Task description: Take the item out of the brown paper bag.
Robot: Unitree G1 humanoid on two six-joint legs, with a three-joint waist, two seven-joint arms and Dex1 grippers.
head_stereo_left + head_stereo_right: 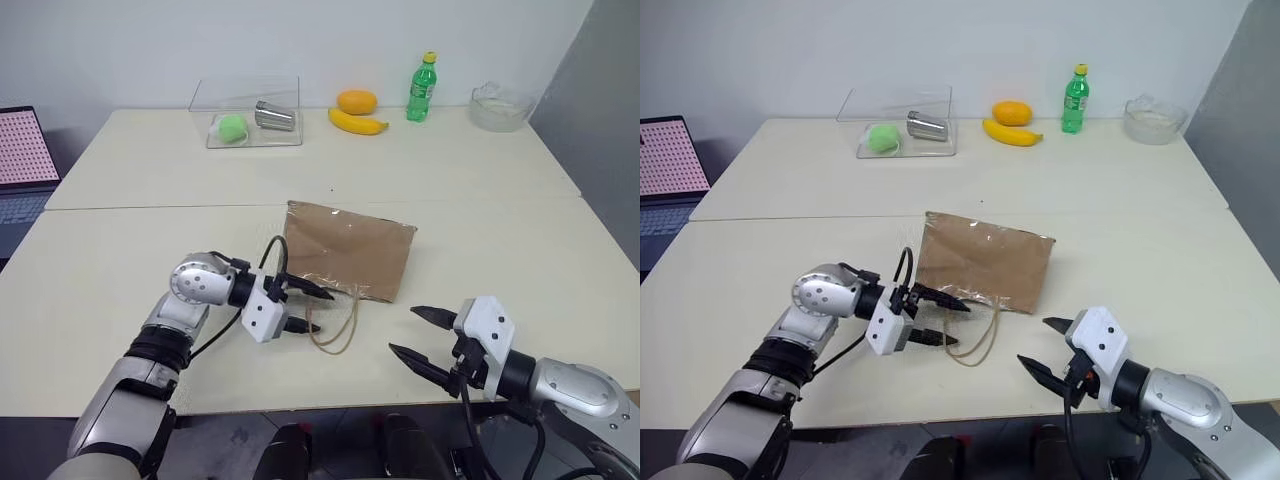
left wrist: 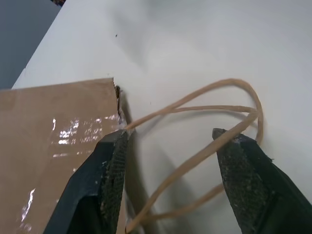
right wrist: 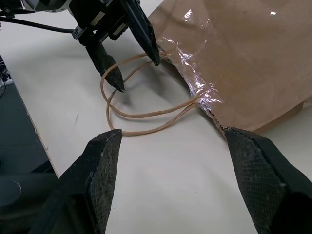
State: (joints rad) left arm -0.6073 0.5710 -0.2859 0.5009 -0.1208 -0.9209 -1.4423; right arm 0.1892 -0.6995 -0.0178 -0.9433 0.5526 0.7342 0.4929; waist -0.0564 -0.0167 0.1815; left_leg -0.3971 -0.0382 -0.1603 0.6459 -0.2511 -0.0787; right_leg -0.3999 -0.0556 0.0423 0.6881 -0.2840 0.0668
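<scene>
I should next grab the bag by its upper loop handle (image 1: 318, 325) with my left gripper, because the brown paper bag (image 1: 350, 250) is lying flat. Then I can take the item out.
The brown paper bag (image 1: 350, 250) lies flat in the middle of the table, its mouth toward me. Its two thin loop handles (image 1: 335, 322) trail on the tabletop. My left gripper (image 1: 322, 310) is open at the bag's mouth edge; in the left wrist view one finger (image 2: 109, 170) rests by the bag's corner, and the handle strands (image 2: 209, 146) run between the fingers. My right gripper (image 1: 405, 331) is open and empty, a little right of the handles and near the table's front edge. The item is hidden.
Along the far edge stand a clear box (image 1: 250, 120) with a green ball and a metal cup, a mango (image 1: 357, 101), a banana (image 1: 357, 122), a green bottle (image 1: 422, 88) and a glass bowl (image 1: 498, 105). A laptop (image 1: 25, 160) sits at the far left.
</scene>
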